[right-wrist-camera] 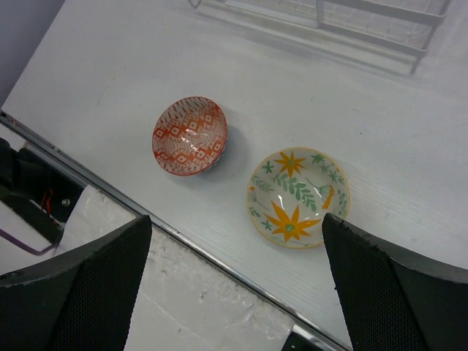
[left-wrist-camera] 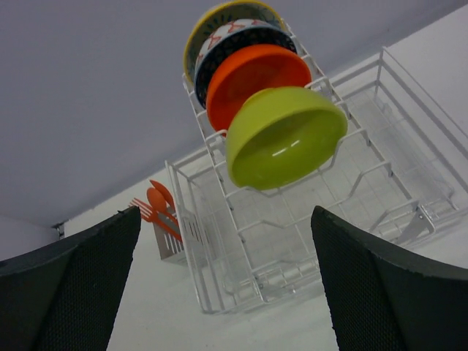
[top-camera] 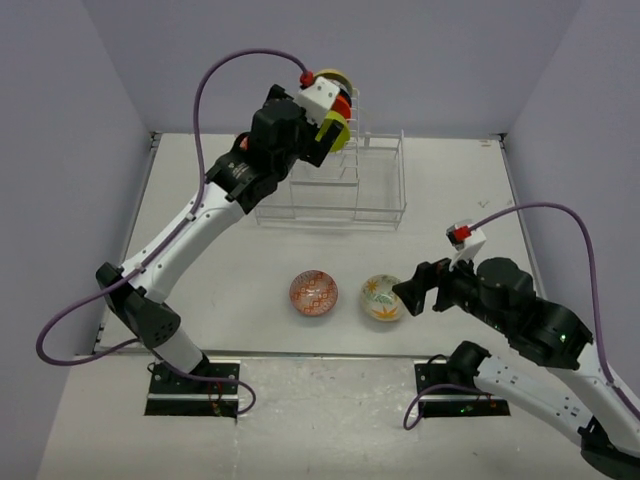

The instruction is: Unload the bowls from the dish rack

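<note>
Next, my left gripper pinches the lime green bowl's rim on the side nearest the orange utensils, to unload the bowl and set it upright.
Several bowls stand on edge in a row midway along the dish rack (left-wrist-camera: 292, 219): a lime green bowl (left-wrist-camera: 285, 135) nearest me, then a plain orange bowl (left-wrist-camera: 252, 73), a blue patterned bowl (left-wrist-camera: 228, 42) and a yellow-rimmed bowl (left-wrist-camera: 219, 13). My left gripper (left-wrist-camera: 227, 292) is open, close in front of the lime bowl and apart from it. On the table lie a red-white patterned bowl (right-wrist-camera: 190, 135) and an orange-leaf bowl (right-wrist-camera: 297, 196). My right gripper (right-wrist-camera: 234, 285) hangs open and empty well above the leaf bowl's near side.
Orange utensils (left-wrist-camera: 157, 205) stand in the rack's small side cup. The rack (top-camera: 350, 185) sits at the back centre of the table, and the two loose bowls (top-camera: 314, 292) (top-camera: 382, 297) lie near the table's front edge (right-wrist-camera: 219, 259).
</note>
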### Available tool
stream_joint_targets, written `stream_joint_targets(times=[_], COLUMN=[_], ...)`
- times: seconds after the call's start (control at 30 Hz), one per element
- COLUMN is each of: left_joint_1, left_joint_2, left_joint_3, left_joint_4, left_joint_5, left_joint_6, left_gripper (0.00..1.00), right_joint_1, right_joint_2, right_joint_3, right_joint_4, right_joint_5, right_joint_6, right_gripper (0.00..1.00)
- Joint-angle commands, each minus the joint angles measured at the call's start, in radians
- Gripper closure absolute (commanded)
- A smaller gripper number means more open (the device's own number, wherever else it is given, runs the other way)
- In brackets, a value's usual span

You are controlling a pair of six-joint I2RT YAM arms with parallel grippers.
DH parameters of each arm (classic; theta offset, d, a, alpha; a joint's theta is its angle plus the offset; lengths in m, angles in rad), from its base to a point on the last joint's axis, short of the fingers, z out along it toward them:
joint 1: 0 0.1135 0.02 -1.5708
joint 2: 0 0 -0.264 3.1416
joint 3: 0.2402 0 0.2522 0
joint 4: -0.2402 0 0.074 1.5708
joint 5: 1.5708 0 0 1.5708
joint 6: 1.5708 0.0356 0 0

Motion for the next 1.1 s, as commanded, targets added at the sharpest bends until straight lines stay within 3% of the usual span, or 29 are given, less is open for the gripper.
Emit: stream_joint_targets(times=[0.0, 0.13, 0.57, 0.73, 1.0, 1.07], left_joint_1=[-0.002, -0.001, -0.002, -0.001, -0.001, -0.001], left_joint_2=[0.084, 0.161, 0.149, 0.155, 0.163, 0.166], left_joint_3=[0.046, 0.091, -0.122, -0.170, -0.182, -0.183], left_joint_4=[0.153, 0.144, 0.509, 0.584, 0.623, 0.632], left_joint_5=[0.045, -0.001, -0.059, -0.045, -0.034, -0.044], left_joint_6=[0.154, 0.205, 0.487, 0.585, 0.619, 0.628], left_gripper=[0.03, 0.08, 0.16, 0.31, 0.45, 0.57], right_joint_1=[-0.002, -0.002, -0.002, -0.002, -0.002, -0.002], right_joint_2=[-0.070, -0.136, -0.170, -0.165, -0.144, -0.141], right_joint_3=[-0.008, -0.008, 0.001, 0.013, 0.019, 0.018], right_joint_4=[0.013, 0.010, -0.009, -0.009, -0.004, -0.001], right_joint_5=[-0.016, -0.018, -0.042, -0.047, -0.047, -0.042], right_joint_6=[0.015, 0.013, 0.004, 0.004, -0.013, -0.016], right_gripper=[0.01, 0.01, 0.01, 0.01, 0.01, 0.01])
